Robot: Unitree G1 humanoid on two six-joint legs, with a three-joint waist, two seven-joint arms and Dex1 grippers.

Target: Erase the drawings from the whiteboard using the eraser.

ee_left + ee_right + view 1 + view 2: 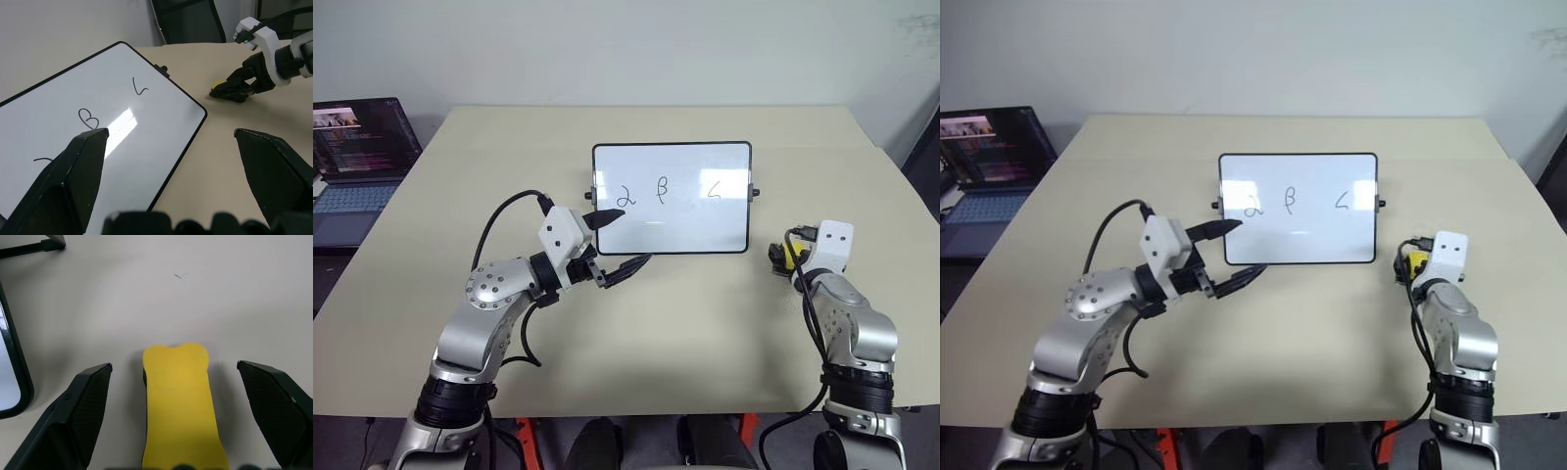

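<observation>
My right gripper closes on the yellow eraser (180, 401) now, since the gripper's fingers stand on either side of the eraser's long sides.
The whiteboard (685, 220) stands at the table's middle, its black frame around three small black drawings: a 2 (625, 197), a beta-like loop (661, 188) and a 6-like hook (713, 191). My left gripper (619, 243) is open at the board's lower left corner, its upper finger in front of the board next to the 2. The yellow eraser (180, 401) lies on the table to the right of the board. My right gripper (173, 366) is open, with a black finger on each side of the eraser and a gap to each. The eraser's yellow end (216, 86) pokes out from those fingers.
An open laptop (357, 166) with a lit screen sits off the beige table's (705, 333) far left corner. A wall stands behind the table. Bare tabletop stretches in front of the board between my two arms.
</observation>
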